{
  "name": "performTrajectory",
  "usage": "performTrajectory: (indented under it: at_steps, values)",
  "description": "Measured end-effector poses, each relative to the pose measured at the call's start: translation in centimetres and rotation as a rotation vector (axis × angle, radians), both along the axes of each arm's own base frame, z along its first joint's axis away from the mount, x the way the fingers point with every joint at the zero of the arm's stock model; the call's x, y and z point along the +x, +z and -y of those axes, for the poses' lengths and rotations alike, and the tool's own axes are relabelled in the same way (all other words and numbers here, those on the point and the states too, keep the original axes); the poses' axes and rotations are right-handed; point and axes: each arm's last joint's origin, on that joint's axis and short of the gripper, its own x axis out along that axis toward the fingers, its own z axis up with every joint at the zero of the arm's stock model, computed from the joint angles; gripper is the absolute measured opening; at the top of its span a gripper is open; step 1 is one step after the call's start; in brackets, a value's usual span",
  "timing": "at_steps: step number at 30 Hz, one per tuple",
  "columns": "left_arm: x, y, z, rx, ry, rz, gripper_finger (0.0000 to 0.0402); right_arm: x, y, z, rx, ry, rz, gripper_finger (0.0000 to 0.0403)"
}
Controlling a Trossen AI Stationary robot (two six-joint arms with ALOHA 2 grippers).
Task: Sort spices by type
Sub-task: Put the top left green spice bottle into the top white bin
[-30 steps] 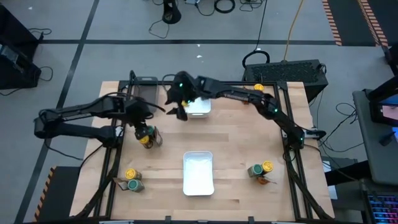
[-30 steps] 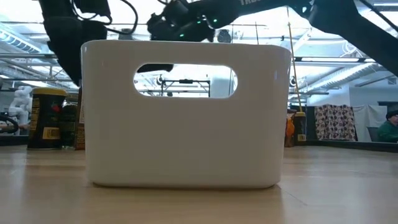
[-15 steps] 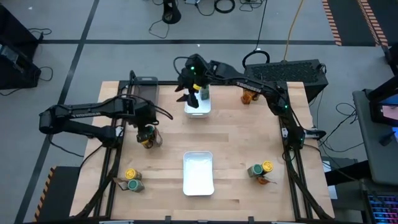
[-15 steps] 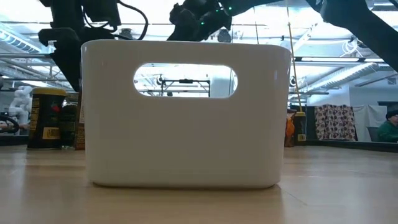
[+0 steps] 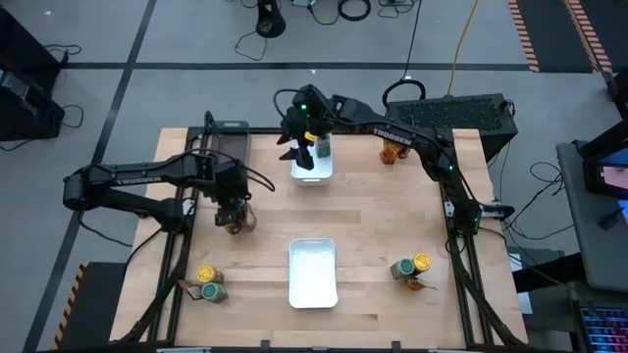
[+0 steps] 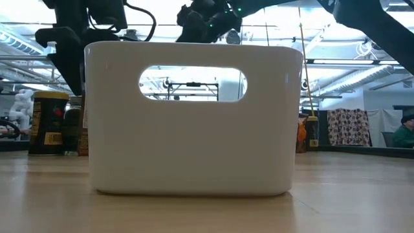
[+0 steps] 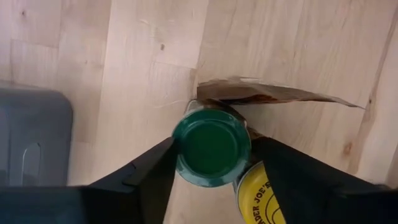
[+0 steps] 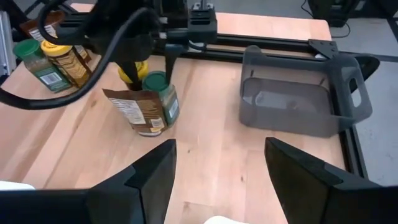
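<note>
The green-lidded jar should go into the far white bin for sorting, so next my left gripper needs to hold the jar by its lid [image 7: 212, 148].
On the table's left, a green-lidded jar [image 7: 210, 146] stands upright on the wood with a yellow-lidded jar [image 7: 258, 199] and a brown packet [image 7: 267, 93] close against it. My left gripper [image 5: 234, 214] points down over this cluster, open, one finger on each side of the green lid. My right gripper [image 5: 302, 147] hangs open above the far white bin [image 5: 312, 169], nothing between its fingers [image 8: 155, 180]. The right wrist view looks back at the same green jar [image 8: 163, 96] and packet [image 8: 132, 111]. My left gripper comes at the green lid's rim [image 7: 180, 152] from above, its two fingers flanking the lid. The jar stands upright on the table. Whether the fingers touch the rim, I cannot tell.
A dark grey tray [image 5: 228, 137] sits at the far left, a second white bin [image 5: 313, 272] near the front middle. More jar-and-packet clusters stand at the near left [image 5: 208, 284], near right [image 5: 412, 267] and far right [image 5: 395, 149]. Bare wood lies between the bins.
My right gripper has risen and gone toward the table's far edge, from beside the far bin's left side to above it. My left gripper has sunk a little onto the jar cluster and rolled about its own axis. The jars and packet have stayed put.
</note>
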Motion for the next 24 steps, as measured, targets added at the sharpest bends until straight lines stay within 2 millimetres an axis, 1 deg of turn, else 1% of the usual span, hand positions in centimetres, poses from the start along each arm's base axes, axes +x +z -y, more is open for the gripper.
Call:
performTrajectory:
  at_steps: [5, 8, 14, 21, 24]
  values:
    - [0.0, 0.0, 0.0, 0.002, 0.001, 0.001, 0.0287, 0.0, 0.0, 0.0, -0.001, 0.000, -0.001, 0.0228]
    - [0.0, 0.0, 0.0, -0.001, 0.000, 0.001, 0.0301, 0.0, 0.0, 0.1, -0.001, 0.000, 0.000, 0.0228]
    - [0.1, 0.1, 0.0, 0.005, -0.018, 0.007, 0.0304, 0.0, 0.0, 0.0, -0.001, 0.000, 0.000, 0.0228]
    - [0.5, 1.2, -0.1, 0.028, -0.052, 0.050, 0.0304, 0.0, 0.0, 0.0, 0.001, -0.001, -0.001, 0.0228]
    - [0.5, 1.3, -0.1, 0.033, -0.055, 0.051, 0.0304, 0.0, 0.0, 0.0, 0.002, -0.002, -0.003, 0.0228]
